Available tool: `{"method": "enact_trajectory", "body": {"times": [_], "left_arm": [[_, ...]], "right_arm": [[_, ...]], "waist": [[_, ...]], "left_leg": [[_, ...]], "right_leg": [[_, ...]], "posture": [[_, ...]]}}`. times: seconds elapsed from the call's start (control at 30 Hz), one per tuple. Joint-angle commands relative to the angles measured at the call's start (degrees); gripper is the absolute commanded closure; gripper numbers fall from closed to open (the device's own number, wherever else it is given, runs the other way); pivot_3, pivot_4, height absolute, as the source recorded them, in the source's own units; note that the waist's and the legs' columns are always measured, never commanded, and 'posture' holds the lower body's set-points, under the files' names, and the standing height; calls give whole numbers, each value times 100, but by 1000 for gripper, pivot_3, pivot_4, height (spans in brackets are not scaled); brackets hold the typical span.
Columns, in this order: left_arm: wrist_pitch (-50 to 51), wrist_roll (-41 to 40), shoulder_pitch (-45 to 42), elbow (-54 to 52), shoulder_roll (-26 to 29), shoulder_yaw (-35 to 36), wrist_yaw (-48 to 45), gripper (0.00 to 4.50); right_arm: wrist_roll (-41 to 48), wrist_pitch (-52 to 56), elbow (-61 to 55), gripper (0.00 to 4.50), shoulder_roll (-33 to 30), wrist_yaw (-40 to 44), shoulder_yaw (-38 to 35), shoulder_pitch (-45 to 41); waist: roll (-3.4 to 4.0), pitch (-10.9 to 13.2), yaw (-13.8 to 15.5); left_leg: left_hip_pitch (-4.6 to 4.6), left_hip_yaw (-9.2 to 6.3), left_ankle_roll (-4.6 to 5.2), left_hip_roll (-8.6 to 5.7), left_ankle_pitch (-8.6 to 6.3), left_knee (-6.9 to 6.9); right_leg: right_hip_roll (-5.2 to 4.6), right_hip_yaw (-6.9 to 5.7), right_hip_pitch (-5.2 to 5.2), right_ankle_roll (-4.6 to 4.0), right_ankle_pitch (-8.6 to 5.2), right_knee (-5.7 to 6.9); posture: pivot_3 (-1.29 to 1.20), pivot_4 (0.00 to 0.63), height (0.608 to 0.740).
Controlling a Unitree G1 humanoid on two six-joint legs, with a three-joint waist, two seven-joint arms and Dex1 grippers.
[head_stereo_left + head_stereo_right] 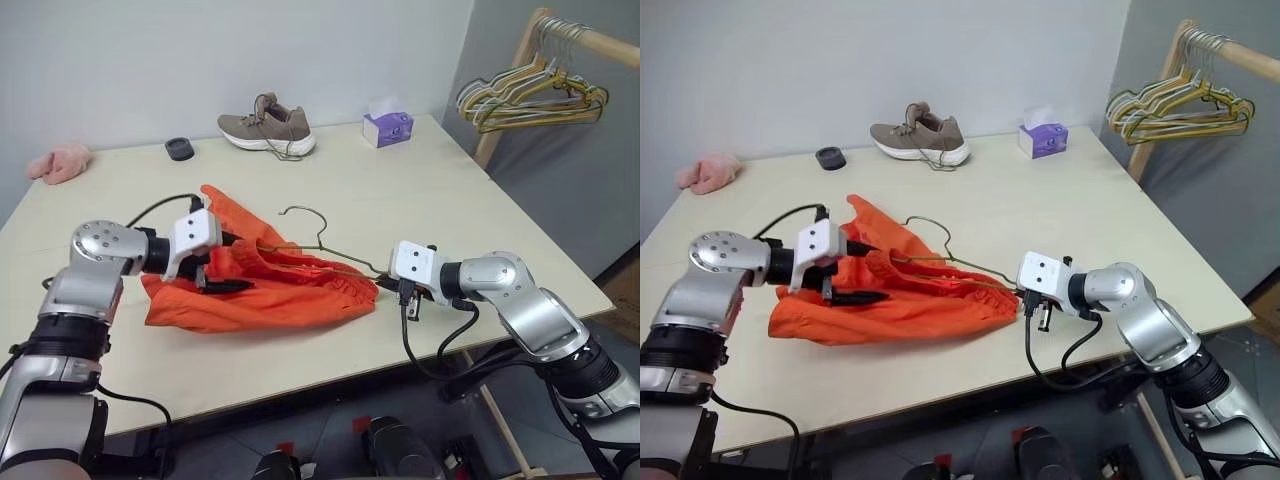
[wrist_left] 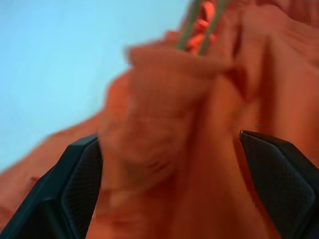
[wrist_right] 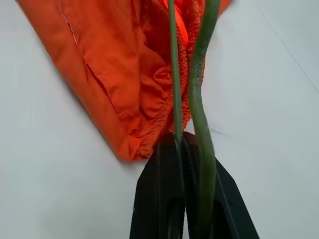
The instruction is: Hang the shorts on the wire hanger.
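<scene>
My left gripper picks up the shorts by a raised fold of the waistband [image 1: 238, 262] [image 2: 162, 107] next, since it stands up while the rest of the shorts lies slack.
The bright orange shorts [image 1: 290, 290] lie crumpled on the table, gathered waistband toward my right arm. The thin green wire hanger [image 1: 318, 238] lies over them, hook up and toward the far side. Its two wires [image 3: 199, 74] run in among the gathered fabric [image 3: 124, 64]. My right gripper [image 1: 388, 282] is shut on the hanger's near corner, at the right end of the shorts. My left gripper [image 1: 232, 263] is open at the left part of the shorts. In the left wrist view a raised fold of orange cloth [image 2: 164, 99] stands between its two fingers [image 2: 75, 189].
At the far side of the cream table [image 1: 430, 200] are a brown shoe [image 1: 268, 127], a purple tissue box [image 1: 387, 128], a small black round thing [image 1: 180, 149] and a pink cloth [image 1: 60, 162]. A wooden rack with bunched hangers [image 1: 530, 95] stands off the right corner.
</scene>
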Motion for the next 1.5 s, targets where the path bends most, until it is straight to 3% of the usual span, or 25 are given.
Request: {"method": "enact_trajectory", "body": {"times": [0.03, 0.23, 0.33, 0.77, 1.03, 1.17, 1.37, 1.5], "left_arm": [[-57, 11, -119, -279, -58, 54, 109, 50], [-53, 84, -228, -152, -322, 27, 300, 50], [175, -119, -109, -375, -396, 26, 85, 570], [1004, -740, 122, -844, -289, 280, -319, 4480], [1298, -867, 203, -774, -129, 477, -287, 4494], [1380, -913, 254, -650, -14, 578, -241, 4500], [1741, -1105, 356, -457, 41, 829, 17, 4500], [1973, -1145, 269, -315, -59, 1007, 236, 4500]], "right_arm": [[34, -67, -234, 4500, 39, 36, -181, -222], [44, -85, -333, 4500, 49, 77, -151, -252], [38, -118, -379, 4500, 62, 95, -114, -243], [-106, -631, -188, 4500, 55, 319, 26, -276], [-133, -1122, -72, 4500, -40, 528, -65, -178], [-60, -1320, 51, 3467, -398, 773, -324, -167], [-74, -1271, 546, 1394, -1014, 698, -985, -167], [137, -845, 502, 24, -994, 571, -1264, -3]], "waist": [[-2, -1, 17], [-3, -2, 1], [-3, -2, -16], [-3, -2, -19], [-3, -2, -14], [-3, -2, -11], [-3, -2, -17], [-4, -5, -16]], "left_leg": [[-4, -3, 0, 0, 0, 6], [-7, -2, 0, -3, 0, 28], [-9, -2, 0, -3, 0, 32], [-10, 0, 0, -3, 0, 39], [-10, -1, 0, -4, 0, 44], [-10, -1, 0, -4, 0, 44], [-9, 2, 0, -4, 0, 45], [-9, -1, 0, -2, 0, 45]], "right_leg": [[0, -3, 1, 2, 1, 0], [-1, -1, 7, 13, 7, 0], [-1, 0, 7, 14, 9, 0], [-1, 2, 7, 18, 11, 3], [-1, 1, 8, 18, 13, 5], [-2, 2, 8, 18, 13, 4], [-3, 4, 9, 18, 13, 4], [-2, 0, 9, 17, 13, 5]], "posture": [[-220, 29, 740], [-226, 32, 740], [-229, 35, 740], [-220, 34, 740], [-219, 31, 740], [-220, 31, 740], [-224, 31, 740], [-229, 32, 740]]}}
